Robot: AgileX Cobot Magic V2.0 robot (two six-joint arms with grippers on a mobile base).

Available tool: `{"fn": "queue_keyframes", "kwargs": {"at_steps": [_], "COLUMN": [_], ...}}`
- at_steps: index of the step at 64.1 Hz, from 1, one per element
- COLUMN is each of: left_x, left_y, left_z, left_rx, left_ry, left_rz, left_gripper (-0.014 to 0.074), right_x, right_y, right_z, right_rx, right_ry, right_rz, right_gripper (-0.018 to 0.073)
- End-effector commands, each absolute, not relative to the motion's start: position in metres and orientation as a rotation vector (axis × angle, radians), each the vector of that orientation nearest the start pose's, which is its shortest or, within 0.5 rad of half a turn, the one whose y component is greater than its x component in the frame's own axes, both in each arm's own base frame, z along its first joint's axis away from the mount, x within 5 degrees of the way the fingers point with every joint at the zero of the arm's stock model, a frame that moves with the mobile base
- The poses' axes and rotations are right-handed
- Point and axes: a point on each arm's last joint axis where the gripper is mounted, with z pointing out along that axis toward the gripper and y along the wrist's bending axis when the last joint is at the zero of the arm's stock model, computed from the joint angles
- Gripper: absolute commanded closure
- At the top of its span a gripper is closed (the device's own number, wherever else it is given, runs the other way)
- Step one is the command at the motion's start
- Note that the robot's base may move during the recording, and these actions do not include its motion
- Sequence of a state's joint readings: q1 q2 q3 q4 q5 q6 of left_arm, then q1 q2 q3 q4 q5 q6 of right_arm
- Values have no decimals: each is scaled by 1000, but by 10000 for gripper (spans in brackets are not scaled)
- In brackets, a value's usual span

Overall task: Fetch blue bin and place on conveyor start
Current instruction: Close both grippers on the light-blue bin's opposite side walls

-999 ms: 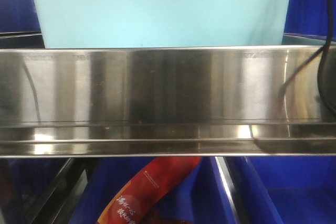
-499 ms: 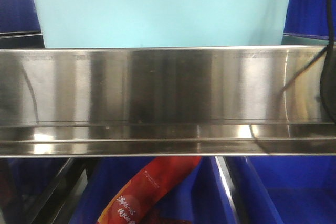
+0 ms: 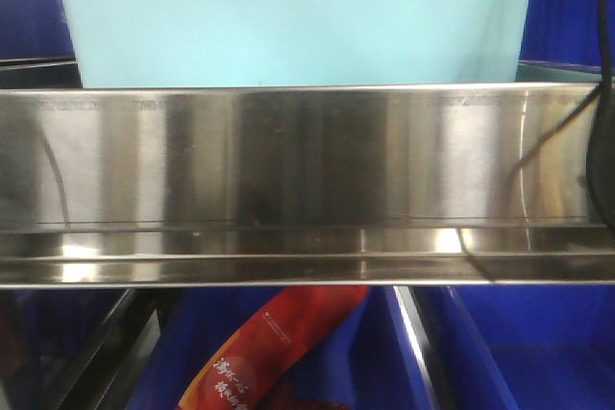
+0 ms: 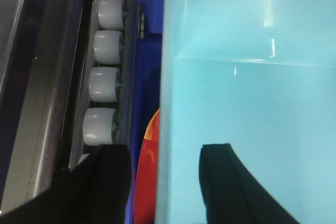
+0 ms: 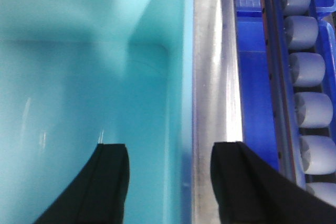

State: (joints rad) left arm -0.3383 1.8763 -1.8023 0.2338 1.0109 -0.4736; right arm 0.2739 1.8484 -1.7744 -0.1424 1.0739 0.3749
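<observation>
The blue bin needs to be fetched for the conveyor start. My left gripper should grip it next by the rim of its end (image 4: 163, 163).
The blue bin (image 3: 288, 26), a pale turquoise tub, sits on the shelf behind the steel rail in the front view. My left gripper (image 4: 164, 148) is open and straddles the bin's left wall (image 4: 165, 77). One finger (image 4: 226, 182) is inside the tub and the other (image 4: 105, 182) is outside it. My right gripper (image 5: 170, 145) is also open, astride the right wall (image 5: 181, 77). Its inner finger (image 5: 107, 182) is over the tub floor and its outer finger (image 5: 236, 182) is over a steel strip. No finger visibly touches a wall. The conveyor start is out of view.
A shiny steel rail (image 3: 307, 180) spans the front view below the bin. Dark blue crates (image 3: 500, 352) and a red packet (image 3: 259, 352) lie beneath it. White rollers run beside the bin on the left (image 4: 102, 82) and right (image 5: 310, 72). A black cable (image 3: 596, 122) hangs at right.
The black cable at the right edge has shifted slightly. The bin and the rail have not moved.
</observation>
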Motion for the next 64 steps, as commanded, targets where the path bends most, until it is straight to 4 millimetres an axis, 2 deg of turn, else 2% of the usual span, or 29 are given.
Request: {"fn": "queue_keyframes", "kwargs": {"at_steps": [1, 29, 64], "left_x": [404, 405, 400], "left_y": [-121, -121, -119], "left_z": [335, 336, 332], "left_rx": [-92, -85, -99], "left_ry": [2508, 2492, 2555], "left_rz": [-31, -23, 11], "left_gripper": [354, 354, 354], "right_x": [397, 397, 397], "right_y": [98, 98, 98], "right_z": [336, 336, 336], "right_rx": [80, 80, 81], "right_ry": [2591, 2589, 2595], "right_rz": [38, 39, 37], "right_gripper": [305, 305, 305]}}
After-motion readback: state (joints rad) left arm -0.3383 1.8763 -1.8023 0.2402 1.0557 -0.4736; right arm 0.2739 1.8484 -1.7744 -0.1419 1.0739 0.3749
